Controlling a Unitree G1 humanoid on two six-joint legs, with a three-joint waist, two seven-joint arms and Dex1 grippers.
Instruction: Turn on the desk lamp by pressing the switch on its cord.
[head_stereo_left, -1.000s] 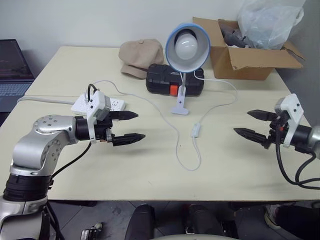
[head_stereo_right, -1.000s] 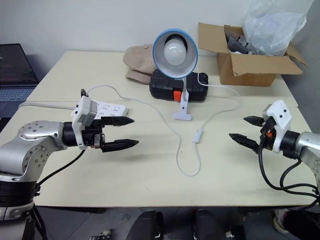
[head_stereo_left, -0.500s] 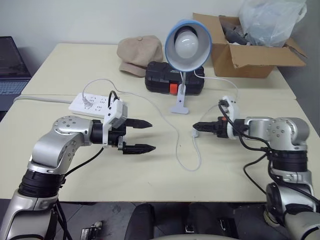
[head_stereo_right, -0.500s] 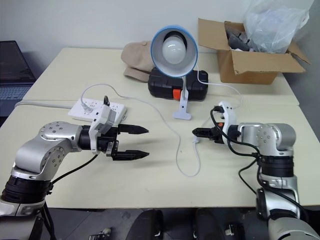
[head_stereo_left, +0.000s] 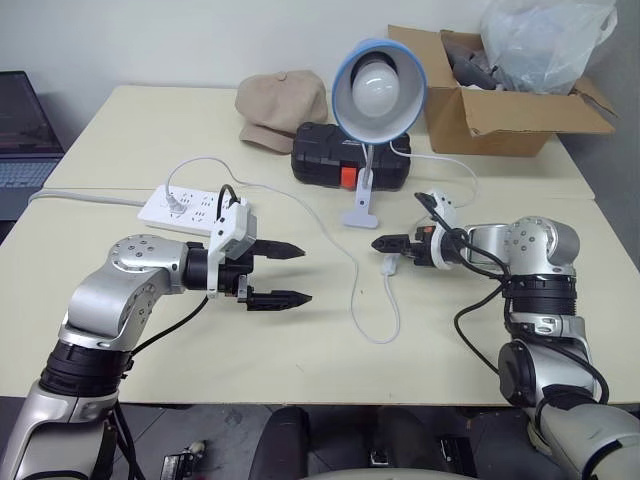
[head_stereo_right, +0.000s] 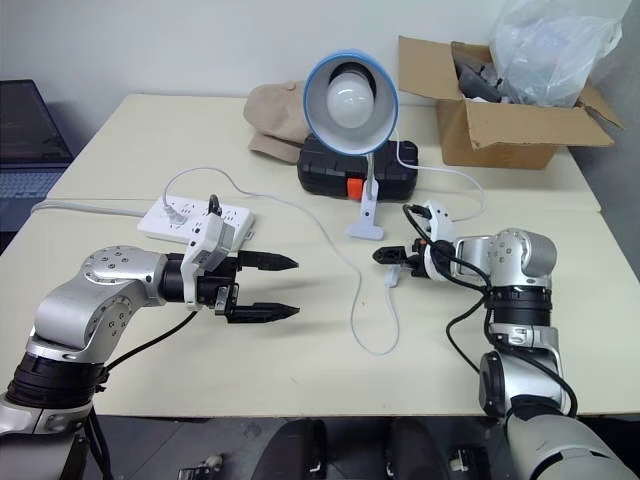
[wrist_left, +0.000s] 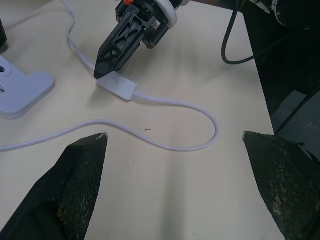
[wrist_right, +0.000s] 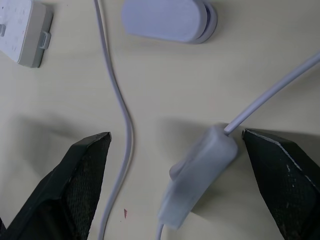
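Note:
I have my right gripper's fingers low over the table on both sides of the white switch (head_stereo_left: 390, 264) (wrist_right: 197, 175), so I would hold it if I closed them now.
The desk lamp (head_stereo_left: 377, 88), with a light-blue shade and a white bulb, stands unlit on its white clip base (head_stereo_left: 360, 217) at the back middle of the table. Its thin white cord (head_stereo_left: 385, 325) loops forward over the table. The small white switch (head_stereo_left: 390, 264) lies on it just in front of the base. My right gripper (head_stereo_left: 380, 243) reaches in from the right and is open. The right wrist view shows the switch (wrist_right: 197, 175) on the table between its fingers. Whether a fingertip touches the switch I cannot tell. My left gripper (head_stereo_left: 288, 272) is open and holds nothing, left of the cord loop.
A white power strip (head_stereo_left: 190, 207) lies behind my left arm. Behind the lamp are a black case (head_stereo_left: 350, 165) and a beige cap (head_stereo_left: 280, 105). A cardboard box (head_stereo_left: 500, 105) with a plastic bag sits back right. A laptop (head_stereo_left: 25, 130) stands off the table's left.
My right arm has swung in from the table's right side to the switch, and its wrist has rolled. My left gripper has shifted slightly to the right, still open.

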